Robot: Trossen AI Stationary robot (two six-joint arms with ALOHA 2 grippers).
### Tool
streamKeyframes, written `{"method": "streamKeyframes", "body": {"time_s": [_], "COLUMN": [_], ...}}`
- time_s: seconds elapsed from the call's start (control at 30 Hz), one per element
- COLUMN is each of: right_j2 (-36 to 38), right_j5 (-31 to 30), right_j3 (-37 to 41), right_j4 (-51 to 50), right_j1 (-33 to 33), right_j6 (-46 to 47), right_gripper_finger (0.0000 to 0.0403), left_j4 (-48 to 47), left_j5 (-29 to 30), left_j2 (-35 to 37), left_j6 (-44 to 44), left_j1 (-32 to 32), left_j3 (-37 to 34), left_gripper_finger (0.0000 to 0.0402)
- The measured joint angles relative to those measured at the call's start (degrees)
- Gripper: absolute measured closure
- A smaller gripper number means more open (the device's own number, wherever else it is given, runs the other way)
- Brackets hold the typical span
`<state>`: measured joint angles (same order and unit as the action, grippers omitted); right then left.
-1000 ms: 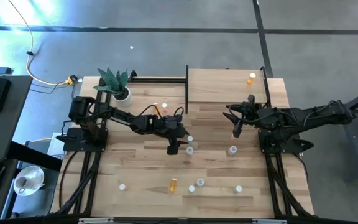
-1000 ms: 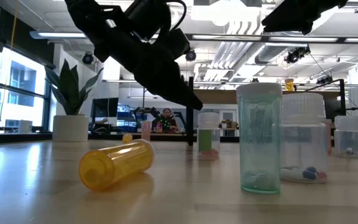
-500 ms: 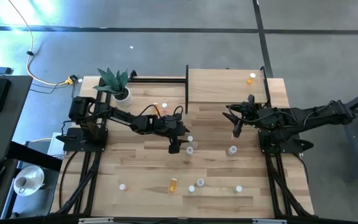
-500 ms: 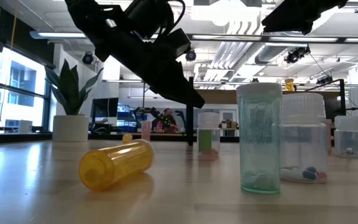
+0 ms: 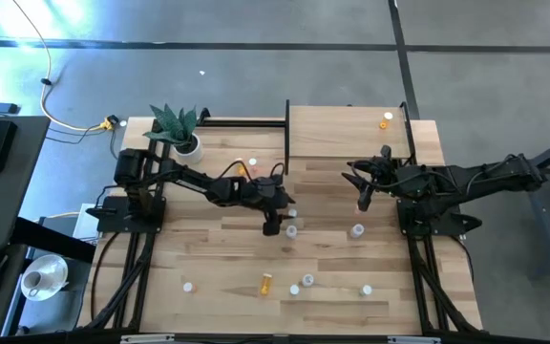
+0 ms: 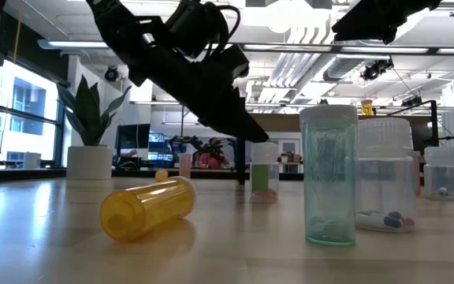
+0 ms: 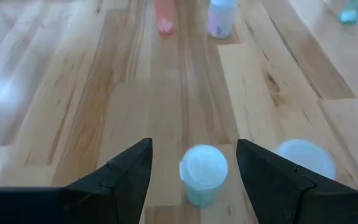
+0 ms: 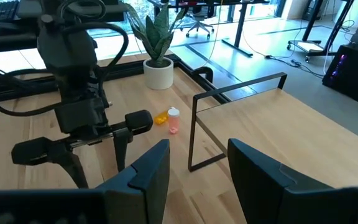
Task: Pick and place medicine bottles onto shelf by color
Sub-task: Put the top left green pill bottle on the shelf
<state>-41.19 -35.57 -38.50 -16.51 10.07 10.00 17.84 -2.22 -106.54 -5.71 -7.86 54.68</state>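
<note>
The left gripper grabs the green bottle between its fingers by its capped top next. Then the bottle goes onto the shelf by color.
My left gripper is open and low over the middle of the table. A green medicine bottle with a pale cap stands upright on the planks between its fingers, touching neither. A second pale bottle stands just outside one finger. In the high view the left gripper is beside two small bottles. My right gripper hangs open in the air near the shelf, which carries one orange bottle.
An orange bottle lies on its side near the front; teal, clear and green bottles stand upright. More bottles are scattered along the near edge. A potted plant stands far left, with pink and orange bottles near it.
My left gripper has edged a little lower and toward the table's right edge, closer around the green bottle. The bottles and my right arm have kept still.
</note>
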Motion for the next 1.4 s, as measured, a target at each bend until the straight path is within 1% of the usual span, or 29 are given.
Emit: {"method": "streamKeyframes", "body": {"time_s": [0.17, 0.47, 0.73, 0.83, 1.23, 1.4], "right_j2": [0.00, 0.00, 0.02, 0.02, 0.02, 0.02], "right_j5": [0.02, 0.02, 0.02, 0.02, 0.02, 0.00], "right_j3": [0.00, 0.00, 0.00, 0.00, 0.00, 0.00], "right_j4": [-0.02, -0.04, -0.09, -0.11, -0.18, -0.20], "right_j1": [0.00, 0.00, 0.01, 0.00, 0.00, 0.02], "right_j6": [0.01, 0.02, 0.03, 0.04, 0.13, 0.17], "right_gripper_finger": [0.0249, 0.0249, 0.0249, 0.0249, 0.0249, 0.0249], "left_j4": [-0.13, 0.24, 0.41, -0.45, 0.01, 0.01], "left_j5": [-0.13, -0.04, 0.07, 0.18, 0.96, 0.96], "left_j2": [-0.22, -3.07, -3.06, -3.06, -3.04, -3.04], "left_j6": [0.01, -0.38, 0.01, -0.09, -0.49, -0.51], "left_j1": [0.11, -0.32, -0.41, -0.41, -0.41, -0.41], "left_j3": [0.00, 0.28, 0.85, 0.85, 0.85, 0.85], "left_gripper_finger": [0.0179, 0.0179, 0.0182, 0.0196, 0.0281, 0.0293]}}
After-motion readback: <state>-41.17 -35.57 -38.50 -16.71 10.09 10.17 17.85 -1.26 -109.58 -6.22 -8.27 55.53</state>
